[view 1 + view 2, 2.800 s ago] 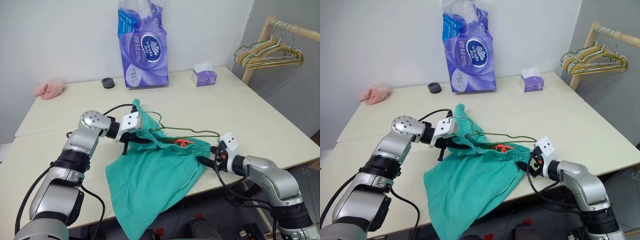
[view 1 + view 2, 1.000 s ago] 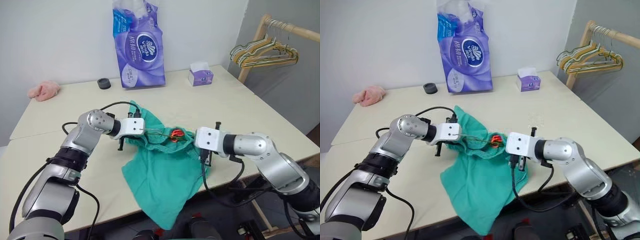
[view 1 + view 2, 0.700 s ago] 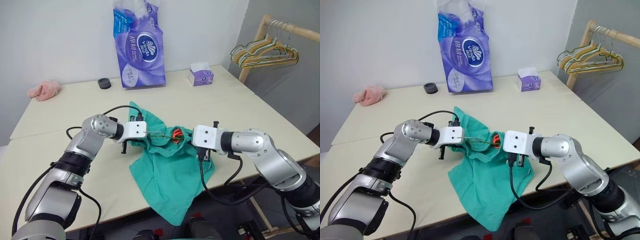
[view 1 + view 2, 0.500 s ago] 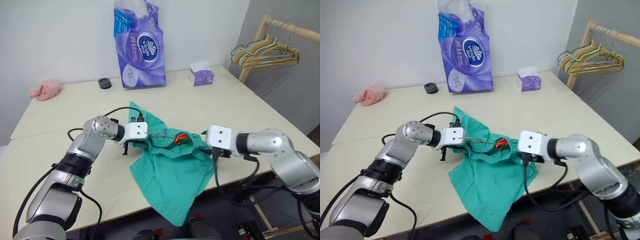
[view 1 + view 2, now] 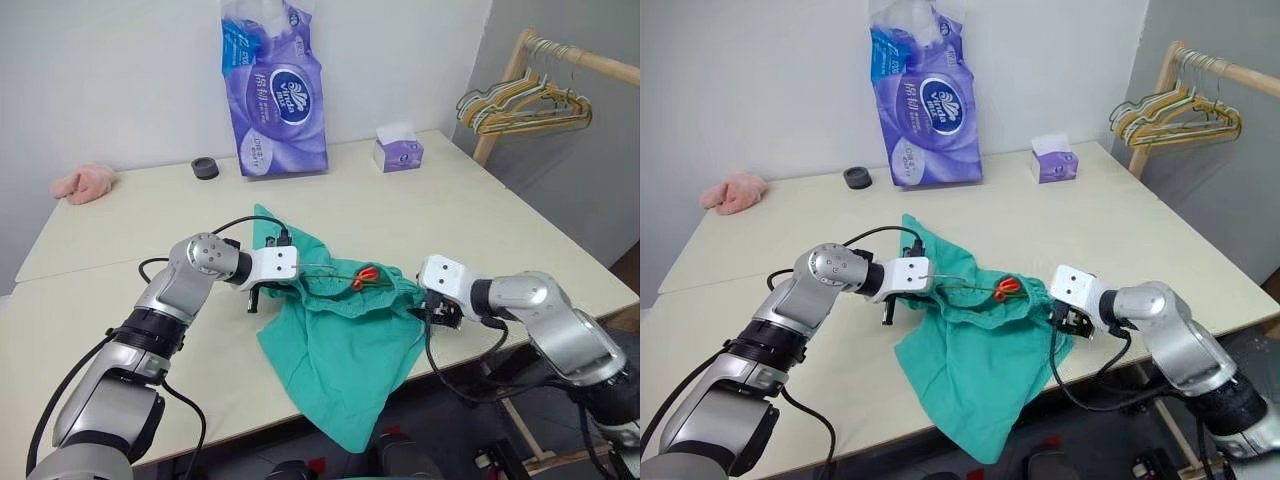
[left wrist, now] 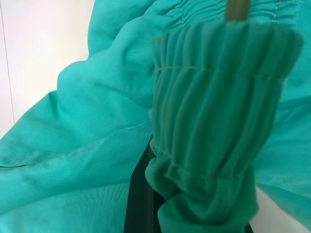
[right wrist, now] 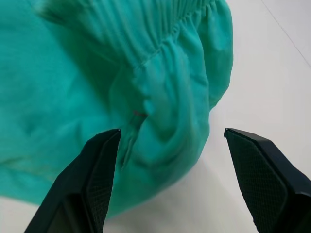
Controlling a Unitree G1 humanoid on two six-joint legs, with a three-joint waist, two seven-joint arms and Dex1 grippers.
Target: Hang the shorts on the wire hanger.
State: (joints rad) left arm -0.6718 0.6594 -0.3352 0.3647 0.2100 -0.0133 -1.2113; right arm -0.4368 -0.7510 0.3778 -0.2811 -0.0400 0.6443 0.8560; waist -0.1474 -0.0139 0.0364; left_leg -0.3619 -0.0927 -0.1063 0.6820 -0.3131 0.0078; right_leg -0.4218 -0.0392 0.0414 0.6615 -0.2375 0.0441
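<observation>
I will next use my right gripper to grab the bunched side edge [image 5: 412, 300], where the cloth puffs up, to hang the shorts, because the shorts' leg [image 5: 345, 385] lies slack.
The teal shorts [image 5: 340, 350] lie bunched near the table's front edge, with one leg hanging over it. My left gripper [image 5: 266, 292] is shut on the left end of their gathered waistband [image 6: 214, 97]. The wire hanger [image 5: 328, 269] shows as a thin olive wire running from near that gripper along the waistband, the rest hidden in cloth. A red-orange drawstring [image 5: 365, 277] sticks out at the waistband's middle. My right gripper [image 7: 171, 132] stands open just off the waistband's right end [image 7: 165, 92], its fingers either side of the cloth and not touching it.
A tall purple tissue pack [image 5: 272, 90], a small tissue box [image 5: 398, 150], a black round object [image 5: 204, 167] and a pink cloth [image 5: 82, 181] sit along the table's back. A wooden rack with bunched hangers [image 5: 525, 100] stands at the right. The table's front edge [image 5: 200, 440] is close.
My right gripper is open and has moved right, away from the waistband. The left gripper has kept its grip and place.
</observation>
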